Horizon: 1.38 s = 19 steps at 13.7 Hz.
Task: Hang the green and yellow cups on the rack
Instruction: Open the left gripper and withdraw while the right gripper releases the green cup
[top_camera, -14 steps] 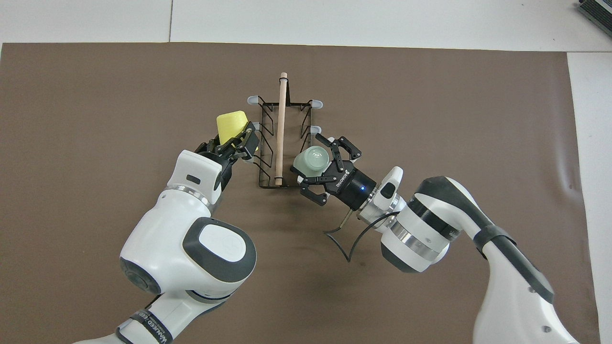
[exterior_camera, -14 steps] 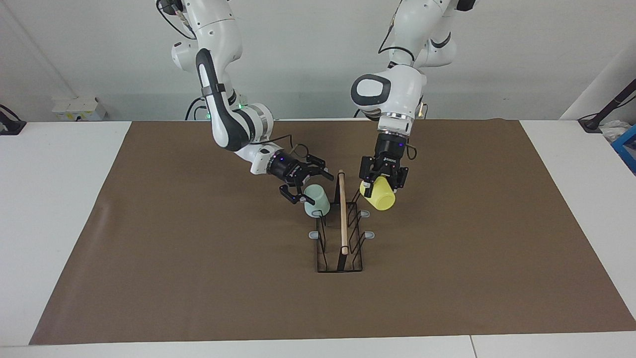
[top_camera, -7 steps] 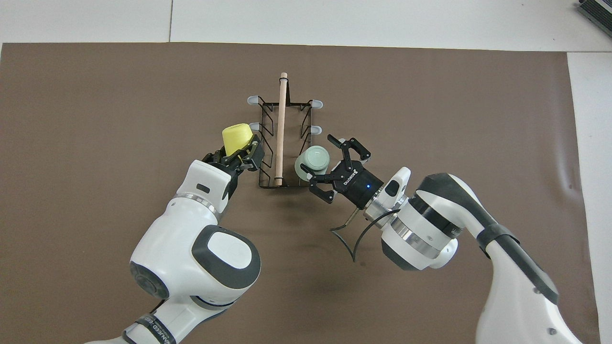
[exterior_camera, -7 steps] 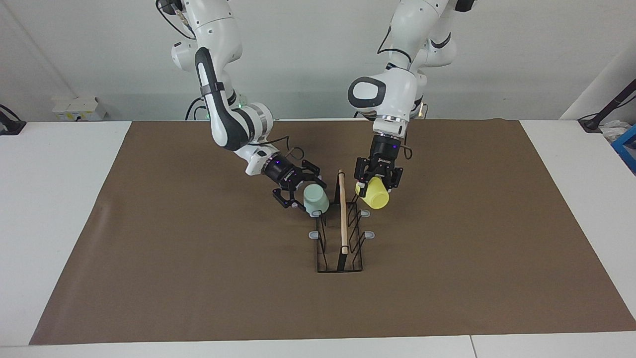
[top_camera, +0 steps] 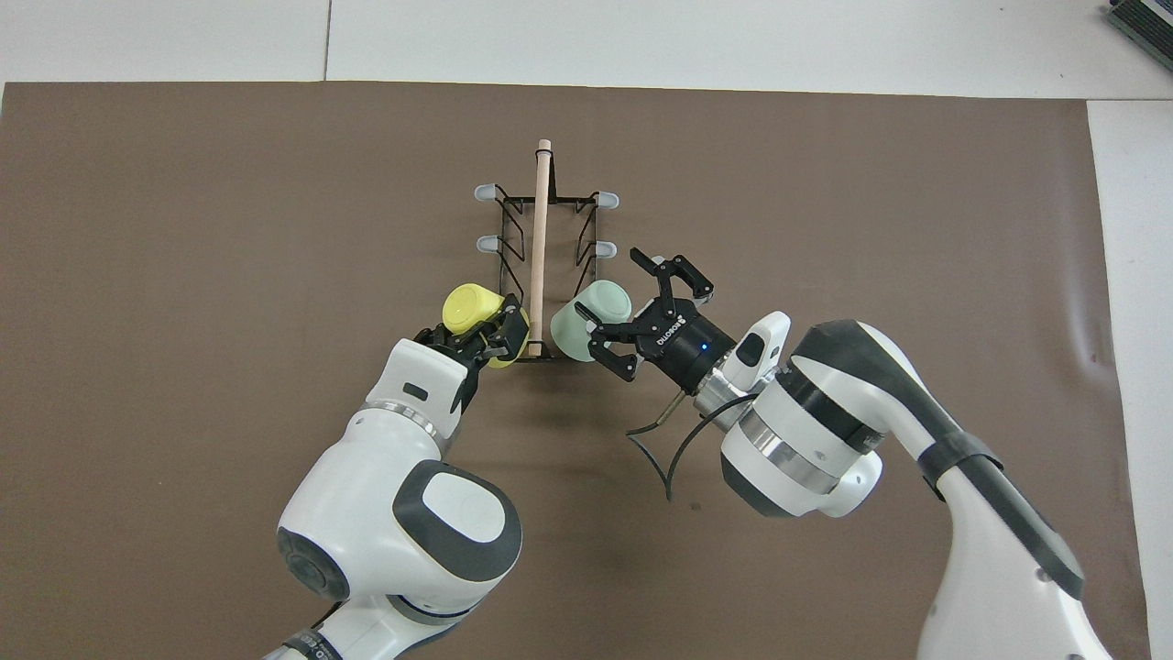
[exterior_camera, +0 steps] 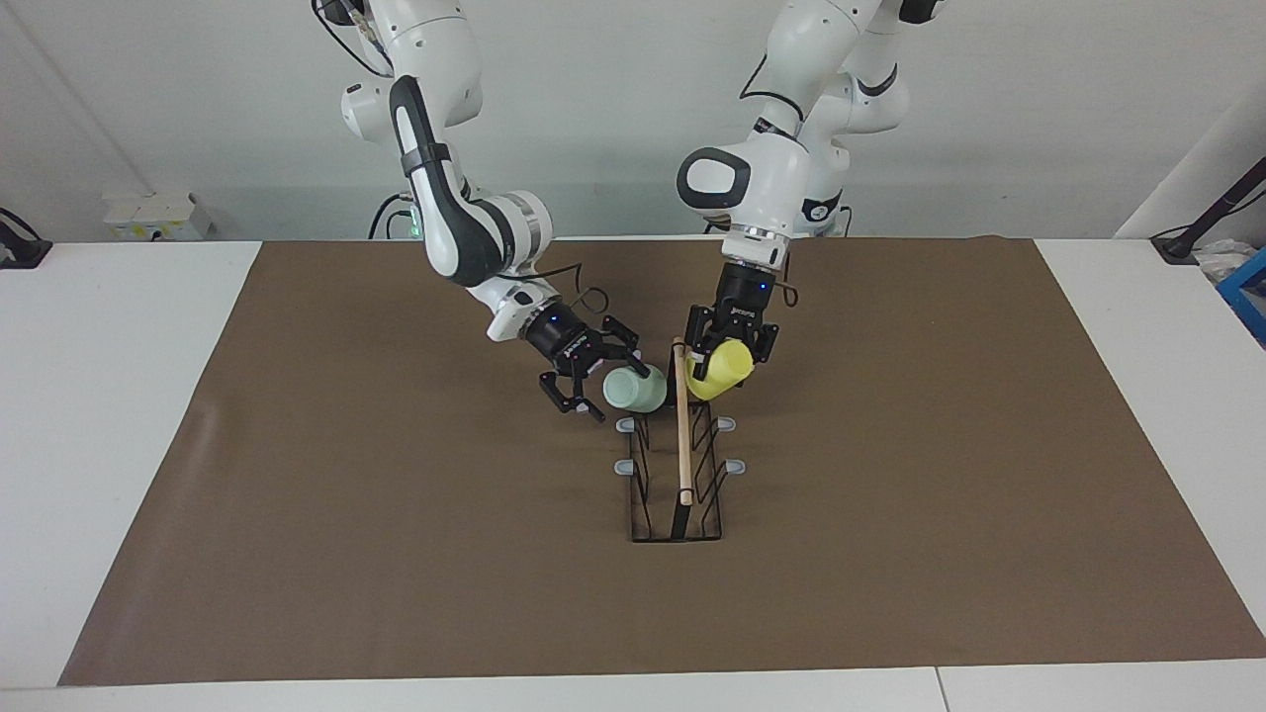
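The yellow cup sits over the rack's near end, covering its peg, and would stay there, so it is time to open my left gripper now.
The black wire rack (exterior_camera: 681,450) (top_camera: 539,229) with its wooden rod stands mid-mat. A mint green cup (exterior_camera: 633,389) (top_camera: 591,316) lies tipped on its side at the rack's end nearest the robots, on the right arm's side, covering the peg there. My right gripper (exterior_camera: 621,394) (top_camera: 612,291) is open, its fingers wide on either side of the cup's base. The yellow cup (exterior_camera: 719,369) (top_camera: 467,307) hangs tilted against the same end of the rack on the left arm's side, with my left gripper (exterior_camera: 722,356) (top_camera: 490,335) shut on it.
A brown mat (exterior_camera: 396,544) covers most of the white table. Four grey-tipped pegs, such as one at the rack's farther end (top_camera: 486,192), stand bare. A blue box (exterior_camera: 1251,292) sits at the table's edge by the left arm's end.
My left gripper has carried the yellow cup in toward the rack's near end and tipped it over. The green cup has tilted further onto its side while the right gripper shifted slightly, still open.
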Each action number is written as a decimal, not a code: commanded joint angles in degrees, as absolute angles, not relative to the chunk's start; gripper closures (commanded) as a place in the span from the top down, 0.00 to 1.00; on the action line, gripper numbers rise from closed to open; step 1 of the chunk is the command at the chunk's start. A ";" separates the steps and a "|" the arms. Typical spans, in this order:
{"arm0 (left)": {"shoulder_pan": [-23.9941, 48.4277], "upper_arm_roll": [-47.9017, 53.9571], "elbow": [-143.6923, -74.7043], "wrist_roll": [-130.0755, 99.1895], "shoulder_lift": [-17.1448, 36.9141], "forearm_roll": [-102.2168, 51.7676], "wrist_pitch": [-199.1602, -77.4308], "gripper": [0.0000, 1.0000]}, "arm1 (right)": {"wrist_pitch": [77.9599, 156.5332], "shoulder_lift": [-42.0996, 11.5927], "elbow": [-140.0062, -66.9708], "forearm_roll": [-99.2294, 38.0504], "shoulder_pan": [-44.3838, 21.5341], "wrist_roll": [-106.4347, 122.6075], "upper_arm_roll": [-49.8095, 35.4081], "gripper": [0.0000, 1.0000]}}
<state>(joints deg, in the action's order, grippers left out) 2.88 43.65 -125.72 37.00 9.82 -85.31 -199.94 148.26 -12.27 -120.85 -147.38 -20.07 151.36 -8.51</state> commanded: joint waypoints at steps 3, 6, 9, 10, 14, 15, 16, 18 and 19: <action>3.34 43.51 -126.12 37.88 8.61 -87.19 -200.57 1.00 | 158.00 -8.18 -119.63 -153.02 -19.86 147.41 -11.16 0.99; 3.16 43.42 -125.69 38.06 8.61 -87.19 -200.57 1.00 | 165.64 -6.51 -116.90 -152.93 -19.86 144.06 -12.57 0.99; 2.81 43.24 -124.63 38.23 8.53 -87.10 -199.96 1.00 | 174.79 -5.01 -114.79 -149.60 -19.51 143.70 -14.05 0.99; 2.73 42.98 -124.02 38.41 8.61 -87.10 -199.86 1.00 | 176.03 -4.66 -114.61 -148.72 -19.51 143.70 -14.15 0.99; 0.70 40.71 -122.18 39.20 8.53 -86.58 -195.92 1.00 | 175.78 -4.66 -114.61 -145.13 -19.07 143.96 -14.15 1.00; 0.62 39.21 -121.56 39.20 8.53 -86.40 -193.73 1.00 | 175.61 -4.66 -114.61 -142.85 -18.90 143.96 -14.15 1.00; 0.70 37.37 -120.86 39.20 8.44 -86.22 -191.36 1.00 | 175.52 -4.66 -114.52 -139.86 -18.55 143.88 -14.06 1.00; 0.70 32.19 -119.27 39.46 7.83 -83.95 -184.43 1.00 | 175.52 -4.75 -114.61 -134.32 -17.49 143.88 -14.06 1.00; 0.70 29.30 -118.92 39.46 7.13 -82.89 -179.70 1.00 | 175.52 -4.66 -114.70 -133.86 -17.49 143.96 -14.06 1.00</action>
